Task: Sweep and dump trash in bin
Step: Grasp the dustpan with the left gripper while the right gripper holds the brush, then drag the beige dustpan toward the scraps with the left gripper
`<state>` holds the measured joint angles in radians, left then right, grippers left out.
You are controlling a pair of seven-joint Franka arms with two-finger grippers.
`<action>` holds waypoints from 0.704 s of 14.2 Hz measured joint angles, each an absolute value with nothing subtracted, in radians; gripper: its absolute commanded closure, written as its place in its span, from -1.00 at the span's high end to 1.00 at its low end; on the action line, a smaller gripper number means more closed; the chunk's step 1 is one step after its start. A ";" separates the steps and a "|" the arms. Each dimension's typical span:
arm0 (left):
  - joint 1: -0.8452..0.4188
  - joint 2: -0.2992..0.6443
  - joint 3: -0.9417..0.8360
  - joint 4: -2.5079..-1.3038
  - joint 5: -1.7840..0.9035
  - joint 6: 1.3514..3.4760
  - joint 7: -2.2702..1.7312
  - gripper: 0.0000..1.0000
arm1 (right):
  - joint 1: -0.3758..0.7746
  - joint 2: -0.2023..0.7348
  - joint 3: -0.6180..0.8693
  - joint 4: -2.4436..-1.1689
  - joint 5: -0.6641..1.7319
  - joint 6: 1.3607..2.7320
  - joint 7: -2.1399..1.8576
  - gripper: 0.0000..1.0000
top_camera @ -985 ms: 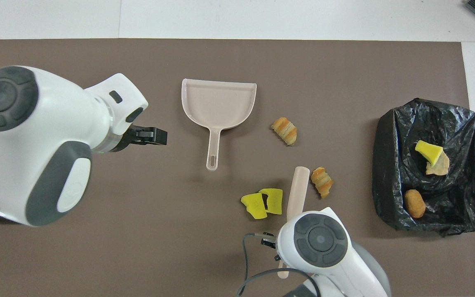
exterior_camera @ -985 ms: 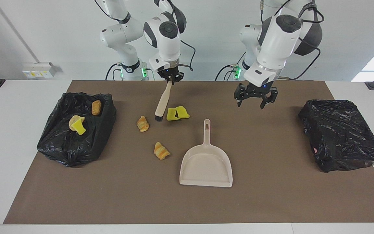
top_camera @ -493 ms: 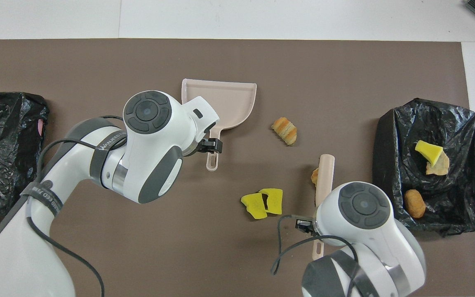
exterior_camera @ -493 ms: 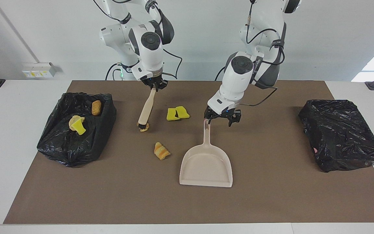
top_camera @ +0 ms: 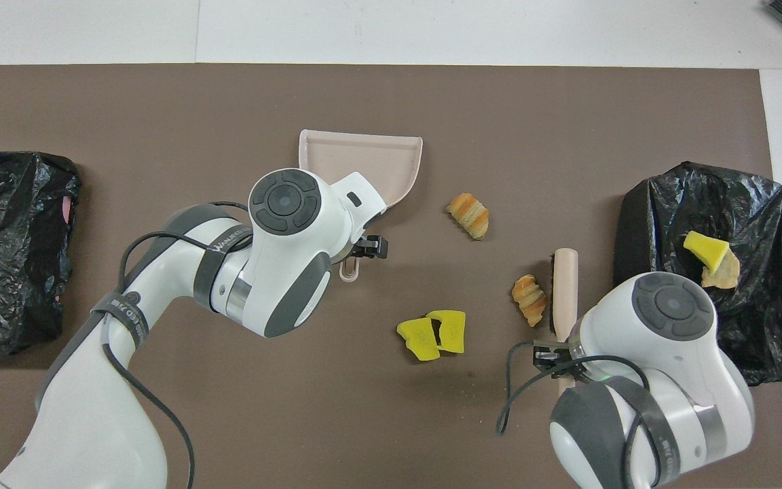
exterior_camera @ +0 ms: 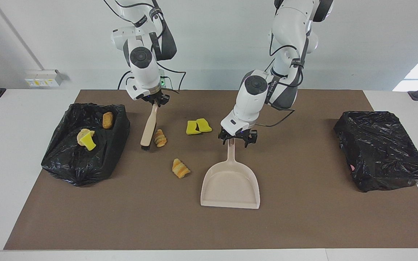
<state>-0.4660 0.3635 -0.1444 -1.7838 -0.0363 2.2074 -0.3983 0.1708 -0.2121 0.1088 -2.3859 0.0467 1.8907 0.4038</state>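
Note:
My left gripper grabs the dustpan by its narrow handle [top_camera: 349, 267] next, since the dustpan's broad scoop spreads wider than my fingers open.
My right gripper [exterior_camera: 154, 100] is shut on the handle of the beige brush [exterior_camera: 148, 127], whose bristles touch the mat between the black-lined bin [exterior_camera: 120, 125] and one striped croissant [exterior_camera: 160, 138]. The brush also shows in the overhead view [top_camera: 564, 282]. A second croissant [exterior_camera: 180, 168] and two yellow sponge wedges [exterior_camera: 198, 127] lie loose on the mat. A yellow wedge on a tan lump [exterior_camera: 86, 139] and a brown lump [exterior_camera: 107, 120] lie in the bin. My left gripper [exterior_camera: 235, 139] is low at the handle end of the beige dustpan [exterior_camera: 230, 181], open, fingers on either side of it.
A second black bag [exterior_camera: 381, 150] sits toward the left arm's end of the table. The brown mat [exterior_camera: 303, 217] covers the work area. In the overhead view my left arm covers part of the dustpan [top_camera: 364, 153].
My right gripper carried the brush across the nearer croissant to its bin side. My left gripper came down from over the mat to the dustpan's handle end.

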 measured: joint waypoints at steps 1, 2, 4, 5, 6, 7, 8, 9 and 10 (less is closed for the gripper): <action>-0.470 0.376 -0.144 -1.783 -0.036 2.216 -0.399 1.00 | 0.148 -0.218 0.109 -2.408 0.047 1.909 0.335 -1.00; -0.470 0.381 -0.144 -1.783 -0.036 2.220 -0.399 1.00 | 0.125 -0.224 0.109 -2.425 0.046 1.917 0.271 -1.00; -0.470 0.382 -0.141 -1.778 -0.027 2.220 -0.399 0.64 | 0.076 -0.234 0.109 -2.446 0.046 1.926 0.136 -1.00; -0.470 0.382 -0.140 -1.773 -0.022 2.218 -0.399 -0.08 | 0.058 -0.235 0.108 -2.455 0.046 1.933 0.088 -1.00; -0.470 0.382 -0.140 -1.768 -0.020 2.213 -0.398 -0.74 | 0.052 -0.235 0.109 -2.467 0.047 1.948 0.065 -1.00; -0.470 0.382 -0.139 -1.760 -0.019 2.199 -0.398 -1.00 | 0.053 -0.235 0.110 -2.476 0.047 1.958 0.055 -1.00; -0.469 0.382 -0.138 -1.752 -0.016 2.182 -0.397 -1.00 | 0.060 -0.235 0.114 -2.482 0.047 1.969 0.049 -1.00; -0.469 0.382 -0.137 -1.745 -0.007 2.170 -0.397 -1.00 | 0.074 -0.235 0.117 -2.485 0.047 1.977 0.047 -1.00; -0.469 0.382 -0.137 -1.741 0.004 2.163 -0.396 -1.00 | 0.095 -0.235 0.120 -2.486 0.049 1.986 0.047 -1.00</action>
<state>-0.4688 0.3822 -0.1372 -1.7414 0.0039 2.1631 -0.3965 0.0949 -0.2347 0.1200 -2.4856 0.0490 1.9860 0.0472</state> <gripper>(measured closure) 0.590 0.740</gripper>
